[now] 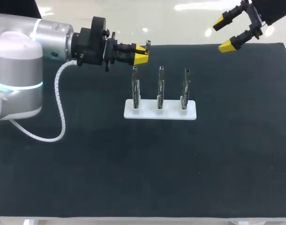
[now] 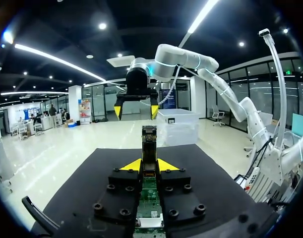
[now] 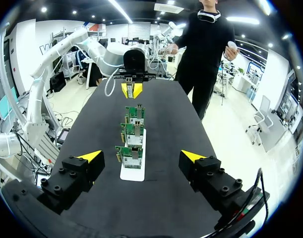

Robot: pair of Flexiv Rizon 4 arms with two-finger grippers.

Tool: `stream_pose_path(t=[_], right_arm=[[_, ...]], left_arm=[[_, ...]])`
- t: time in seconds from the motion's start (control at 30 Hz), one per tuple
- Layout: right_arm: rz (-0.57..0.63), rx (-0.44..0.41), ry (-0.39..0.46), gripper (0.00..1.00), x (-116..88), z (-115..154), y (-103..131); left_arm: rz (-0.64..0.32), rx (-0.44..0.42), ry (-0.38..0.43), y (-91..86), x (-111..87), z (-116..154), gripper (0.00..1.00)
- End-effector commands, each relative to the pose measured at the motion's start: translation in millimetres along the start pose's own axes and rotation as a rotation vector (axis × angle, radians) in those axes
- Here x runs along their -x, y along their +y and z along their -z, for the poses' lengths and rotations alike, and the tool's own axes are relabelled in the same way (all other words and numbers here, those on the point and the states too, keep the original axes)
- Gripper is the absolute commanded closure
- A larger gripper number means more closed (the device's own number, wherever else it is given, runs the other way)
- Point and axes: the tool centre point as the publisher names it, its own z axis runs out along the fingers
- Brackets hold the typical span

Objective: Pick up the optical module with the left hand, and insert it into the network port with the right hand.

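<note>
The yellow fingers of my left gripper cover one end of the module, so my right gripper will next grab the loose end of the module that sticks out.
My left gripper hangs above the left end of the board stand, and is shut on the optical module. In the left wrist view the slim dark module sticks out ahead from between the yellow tips of the left gripper. A white stand carries three upright green boards with network ports. My right gripper is open, high over the back right corner. In the right wrist view the right gripper spans the boards far below, and the left gripper is beyond them.
A black mat covers the table. The left arm's white coiled cable hangs over the mat's left part. The mat's front edge runs along the near side of the table.
</note>
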Motion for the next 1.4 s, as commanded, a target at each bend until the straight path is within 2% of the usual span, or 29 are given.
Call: stream_pose_path(t=[0.03, 0.5, 0.57, 0.67, 0.77, 0.87, 1.03, 1.23, 1.4], right_arm=[[0.001, 0.001, -0.002, 0.0, -0.1, -0.4, -0.4], [0.001, 0.001, -0.002, 0.0, -0.1, -0.4, -0.4], [0.011, -0.015, 0.033, 0.0, 10.8, -0.4, -0.9], [0.0, -0.005, 0.034, 0.0, 28.9, -4.2, -2.8], [-0.032, 0.032, 0.01, 0.0, 44.9, -12.8, -2.1], [-0.041, 0.033, -0.007, 0.0, 60.2, -23.5, 0.3], [-0.065, 0.02, -0.026, 0.0, 80.3, -45.0, 5.6], [-0.032, -0.021, -0.026, 0.0, 99.0, -67.3, 8.9], [-0.039, -0.006, -0.04, 0.0, 113.0, -78.7, 12.4]], left_arm=[[-0.003, 0.016, -0.002, -3.3, 0.1, -0.3, 1.0], [-0.003, 0.016, -0.002, -3.3, 0.1, -0.3, 1.0], [-0.003, 0.016, -0.002, -3.3, 0.1, -0.3, 1.0], [-0.003, 0.016, -0.002, -3.3, 0.1, -0.3, 1.0], [-0.003, 0.016, -0.002, -3.3, 0.1, -0.3, 1.0], [-0.003, 0.016, -0.002, -3.3, 0.1, -0.3, 1.0], [-0.003, 0.016, -0.002, -3.3, 0.1, -0.3, 1.0], [-0.003, 0.016, -0.002, -3.3, 0.1, -0.3, 1.0], [-0.003, 0.016, -0.002, -3.3, 0.1, -0.3, 1.0]])
